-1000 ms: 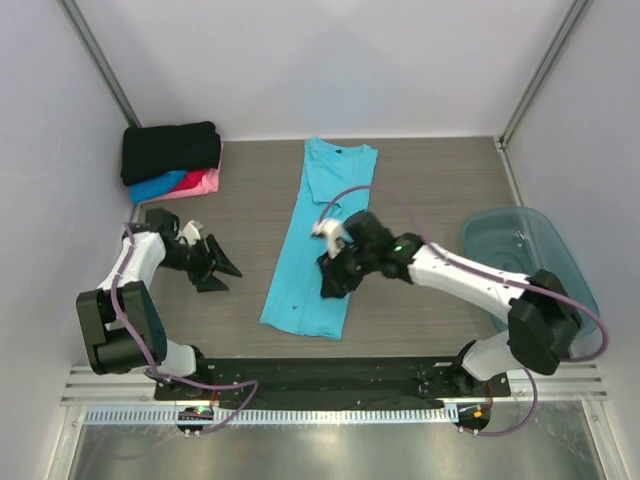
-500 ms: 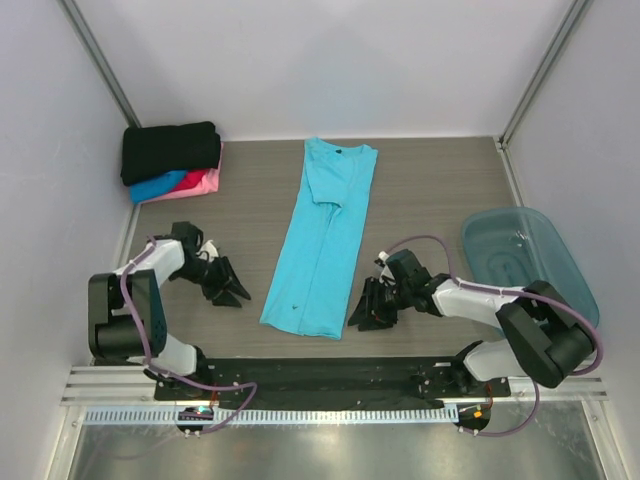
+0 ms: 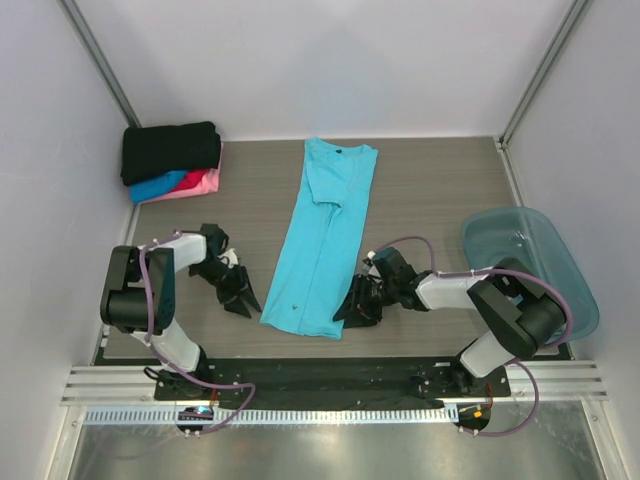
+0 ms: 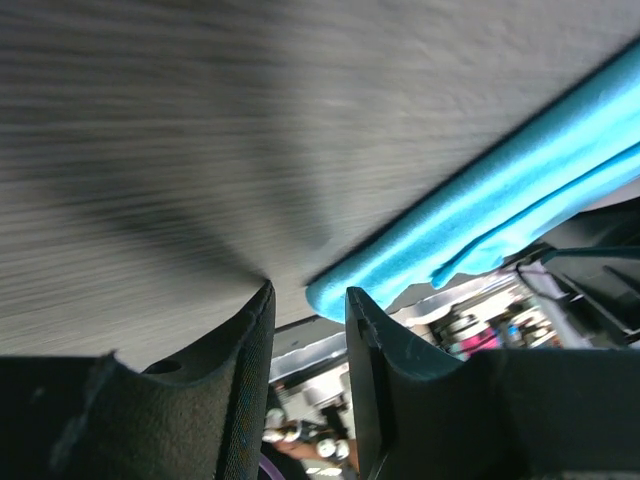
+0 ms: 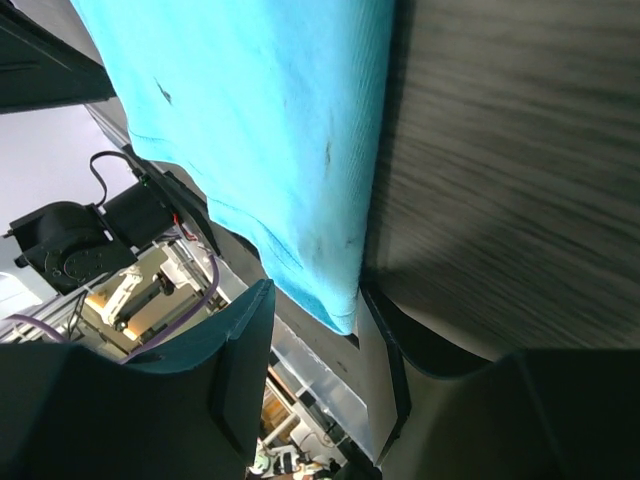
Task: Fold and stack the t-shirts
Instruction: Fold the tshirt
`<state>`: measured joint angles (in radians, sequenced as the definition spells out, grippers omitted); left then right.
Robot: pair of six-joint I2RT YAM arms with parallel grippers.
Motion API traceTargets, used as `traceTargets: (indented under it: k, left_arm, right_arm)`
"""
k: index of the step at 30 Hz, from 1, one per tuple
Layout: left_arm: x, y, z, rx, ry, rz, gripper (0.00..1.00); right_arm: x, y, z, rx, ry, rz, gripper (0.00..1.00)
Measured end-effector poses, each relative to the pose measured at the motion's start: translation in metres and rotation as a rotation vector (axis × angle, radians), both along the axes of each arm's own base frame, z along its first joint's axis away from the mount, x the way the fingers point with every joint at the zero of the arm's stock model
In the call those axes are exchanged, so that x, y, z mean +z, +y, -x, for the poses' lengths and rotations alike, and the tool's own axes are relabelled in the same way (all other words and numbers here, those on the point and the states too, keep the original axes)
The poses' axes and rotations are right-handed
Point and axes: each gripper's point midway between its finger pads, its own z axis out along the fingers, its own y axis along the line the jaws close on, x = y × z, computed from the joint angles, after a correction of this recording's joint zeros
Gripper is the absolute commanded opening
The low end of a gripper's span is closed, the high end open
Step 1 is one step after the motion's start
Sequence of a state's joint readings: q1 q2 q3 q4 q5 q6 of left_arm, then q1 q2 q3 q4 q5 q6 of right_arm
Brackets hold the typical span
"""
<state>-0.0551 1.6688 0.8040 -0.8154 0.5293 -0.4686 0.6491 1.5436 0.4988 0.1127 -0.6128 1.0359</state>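
My right gripper should grab the turquoise t-shirt (image 3: 322, 235) by its near hem corner (image 3: 335, 329) next, so that the hem can fold over toward the collar.
A turquoise t-shirt (image 3: 322, 235) lies folded lengthwise in a long strip on the table, collar at the far end. My left gripper (image 3: 246, 301) is open, low at the table, just left of the shirt's near left corner. In the left wrist view that corner (image 4: 335, 293) sits at the gap of the gripper (image 4: 308, 290). My right gripper (image 3: 346, 312) is open at the near right corner. In the right wrist view the hem corner (image 5: 335, 300) hangs between the open jaws of the gripper (image 5: 315, 296). Folded black (image 3: 170, 150), blue (image 3: 157, 187) and pink-red (image 3: 200, 181) shirts are stacked at the far left.
A translucent teal plastic tub (image 3: 527, 262) stands at the right, beside the right arm. The walls close the table on the left, far and right sides. The arms' base rail (image 3: 320, 375) runs along the near edge.
My right gripper left the middle of the turquoise shirt and dropped to its near right corner. My left gripper moved right and nearer, to the near left corner. The shirt lies unchanged.
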Motion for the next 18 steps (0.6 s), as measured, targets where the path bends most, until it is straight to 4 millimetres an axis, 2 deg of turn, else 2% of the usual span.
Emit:
traceTargets:
  k: [5, 11, 15, 17, 18]
  left_arm:
    - [-0.001, -0.014, 0.01, -0.07, 0.016, 0.007, 0.34]
    - [-0.002, -0.016, 0.014, -0.069, 0.046, 0.017, 0.32]
    - [-0.003, -0.018, 0.015, -0.078, 0.062, 0.019, 0.27]
    - [-0.003, -0.02, 0.015, -0.082, 0.067, 0.022, 0.17]
    - [-0.004, -0.021, 0.016, -0.087, 0.069, 0.024, 0.03]
  right_arm:
    - [-0.001, 0.004, 0.008, 0.014, 0.019, 0.006, 0.45]
    - [-0.002, 0.007, 0.016, 0.036, 0.029, 0.016, 0.45]
    - [-0.002, 0.011, 0.021, 0.048, 0.043, 0.017, 0.45]
    - [-0.002, 0.015, 0.024, 0.063, 0.046, 0.017, 0.43]
    - [-0.002, 0.017, 0.025, 0.069, 0.047, 0.016, 0.41]
